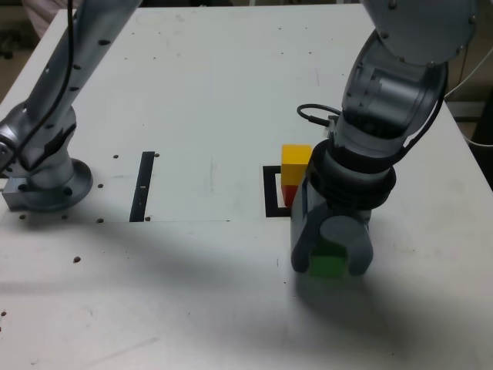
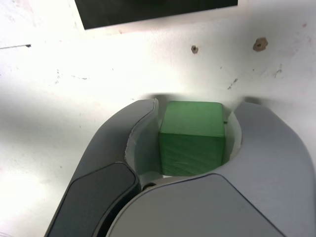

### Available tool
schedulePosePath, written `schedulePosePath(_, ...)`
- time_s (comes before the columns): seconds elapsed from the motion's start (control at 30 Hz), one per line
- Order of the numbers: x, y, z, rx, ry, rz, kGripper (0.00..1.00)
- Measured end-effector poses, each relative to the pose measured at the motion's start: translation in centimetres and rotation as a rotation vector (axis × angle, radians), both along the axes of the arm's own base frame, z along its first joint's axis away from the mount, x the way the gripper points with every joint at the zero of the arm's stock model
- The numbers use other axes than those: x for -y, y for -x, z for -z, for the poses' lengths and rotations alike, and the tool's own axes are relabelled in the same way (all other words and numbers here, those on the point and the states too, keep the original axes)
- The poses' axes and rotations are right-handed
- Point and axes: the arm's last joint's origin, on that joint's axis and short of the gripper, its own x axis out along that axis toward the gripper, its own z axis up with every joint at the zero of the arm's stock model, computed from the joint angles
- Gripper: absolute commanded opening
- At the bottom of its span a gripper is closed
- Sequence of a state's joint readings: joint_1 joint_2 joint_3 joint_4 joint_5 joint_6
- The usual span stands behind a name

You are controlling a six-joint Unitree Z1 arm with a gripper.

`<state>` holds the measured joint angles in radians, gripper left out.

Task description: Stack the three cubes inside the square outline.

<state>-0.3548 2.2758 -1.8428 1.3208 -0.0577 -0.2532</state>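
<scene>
The green cube (image 1: 327,267) sits in front of the black outline, so for now my gripper keeps holding the green cube. It should go up about 8 cm and about 12 cm across, to the yellow cube's top (image 1: 296,154), before it's time to let go.
The green cube (image 1: 327,267) sits between my gripper's (image 1: 330,266) two grey fingers, in front of the square outline (image 1: 272,193). In the wrist view the green cube (image 2: 192,140) fills the space between the curved fingers (image 2: 133,133), which press against its sides, so the gripper (image 2: 195,106) is shut on it. The yellow cube (image 1: 296,156) stands on the red cube (image 1: 289,193) inside the black outline; my wrist hides the outline's right part. A black bar of the outline (image 2: 148,10) shows beyond the cube.
A thin black strip (image 1: 144,185) lies on the white table toward the exterior view's left. The arm's base (image 1: 50,185) is bolted at the far left. Small screw holes (image 2: 260,44) dot the tabletop.
</scene>
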Motion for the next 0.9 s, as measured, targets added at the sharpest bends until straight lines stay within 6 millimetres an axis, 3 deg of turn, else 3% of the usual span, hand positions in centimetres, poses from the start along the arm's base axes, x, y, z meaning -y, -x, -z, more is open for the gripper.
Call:
schedulePosePath(0.2,-0.2,0.4,-1.1,0.015,-0.009,0.004,0.06)
schedulePosePath(0.53,-1.9,3.8,-8.8,0.147,-0.013,0.014,0.06)
schedulePosePath(0.77,-6.5,6.9,-13.5,0.223,-0.017,0.026,0.06)
schedulePosePath(0.9,-9.5,6.8,-12.6,0.173,-0.029,0.010,0.06)
